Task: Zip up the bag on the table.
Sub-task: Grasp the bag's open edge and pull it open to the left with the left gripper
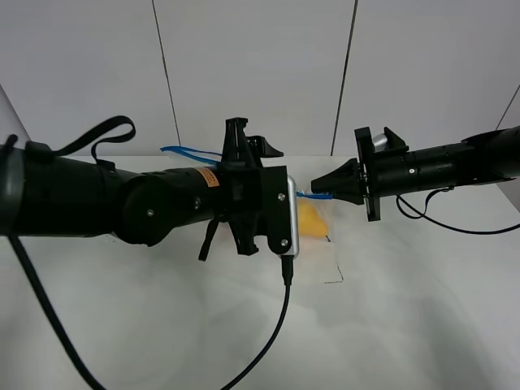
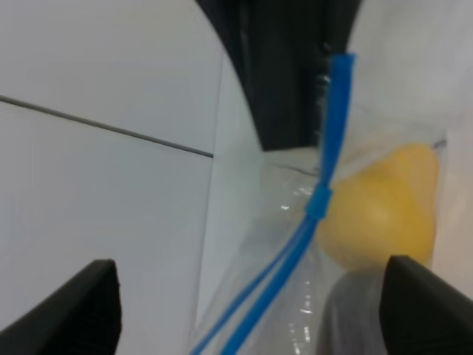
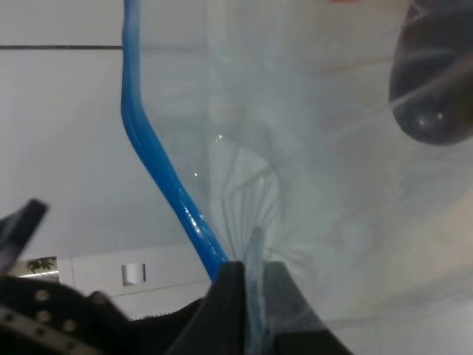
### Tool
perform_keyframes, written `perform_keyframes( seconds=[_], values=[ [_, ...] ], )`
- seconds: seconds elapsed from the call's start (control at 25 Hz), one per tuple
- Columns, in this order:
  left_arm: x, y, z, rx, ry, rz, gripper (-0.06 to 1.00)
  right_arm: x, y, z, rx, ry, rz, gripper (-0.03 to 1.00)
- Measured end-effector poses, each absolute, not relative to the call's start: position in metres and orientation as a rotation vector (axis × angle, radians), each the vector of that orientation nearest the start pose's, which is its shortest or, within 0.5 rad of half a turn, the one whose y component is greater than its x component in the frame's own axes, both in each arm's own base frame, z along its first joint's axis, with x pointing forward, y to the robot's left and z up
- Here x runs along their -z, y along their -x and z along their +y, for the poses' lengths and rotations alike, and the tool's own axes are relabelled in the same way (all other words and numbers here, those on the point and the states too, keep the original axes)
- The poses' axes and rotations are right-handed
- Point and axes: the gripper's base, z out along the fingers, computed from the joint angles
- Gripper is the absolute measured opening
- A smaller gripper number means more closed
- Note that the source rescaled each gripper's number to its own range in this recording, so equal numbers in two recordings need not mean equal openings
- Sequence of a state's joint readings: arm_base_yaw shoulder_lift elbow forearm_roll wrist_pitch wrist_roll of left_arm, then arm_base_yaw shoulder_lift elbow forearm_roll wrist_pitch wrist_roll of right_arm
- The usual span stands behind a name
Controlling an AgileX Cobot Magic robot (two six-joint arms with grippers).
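The slider (image 2: 319, 203) is ahead of my fingers along the bag's zipper, so my fingers would miss the slider if I closed now. My left gripper needs to move about 3 cm down and about 3 cm toward the slider first and then close on the slider.
The clear bag (image 1: 323, 258) hangs down to the white table (image 1: 422, 309), with a yellow item (image 1: 313, 218) showing inside it. Its blue zipper strip (image 1: 185, 152) runs from the left arm across to the right arm. My right gripper (image 1: 318, 188) is shut on the bag's top edge beside the strip (image 3: 159, 170), with its fingers pinching the clear plastic (image 3: 251, 277). My left gripper (image 1: 253, 140) is open. In the left wrist view its fingers (image 2: 74, 310) stand wide apart, and the strip runs between them, with its slider (image 2: 319, 203) still ahead of the fingertips. The yellow item (image 2: 384, 207) and a dark grey item (image 2: 347, 310) show through the plastic.
A black cable (image 1: 280, 325) hangs from the left wrist camera down over the table's front. Another cable (image 1: 439, 219) trails from the right arm. A white panelled wall (image 1: 260, 65) stands behind the table.
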State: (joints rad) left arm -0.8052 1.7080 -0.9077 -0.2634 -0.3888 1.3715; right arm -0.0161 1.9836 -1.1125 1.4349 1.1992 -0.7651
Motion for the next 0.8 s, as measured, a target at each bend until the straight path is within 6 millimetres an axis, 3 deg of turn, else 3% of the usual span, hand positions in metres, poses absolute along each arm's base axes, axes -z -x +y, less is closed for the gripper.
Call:
perform_keyframes(
  seconds=[0.16, 0.44, 0.68, 0.8],
  values=[
    [-0.207, -0.262, -0.263, -0.319, -1.553, 1.135, 0.91, -0.173, -0.358, 0.078, -1.712, -0.194, 2.465, 0.0],
    [-0.207, -0.257, -0.272, -0.29, -1.508, 1.106, 0.91, -0.173, -0.358, 0.078, -1.712, -0.194, 2.465, 0.0],
    [-0.186, -0.261, -0.276, -0.301, -1.522, 1.102, 0.91, -0.173, -0.358, 0.078, -1.712, -0.194, 2.465, 0.0],
    [-0.187, -0.262, -0.277, -0.305, -1.496, 1.093, 0.84, -0.173, -0.358, 0.078, -1.712, -0.194, 2.465, 0.0]
  ],
)
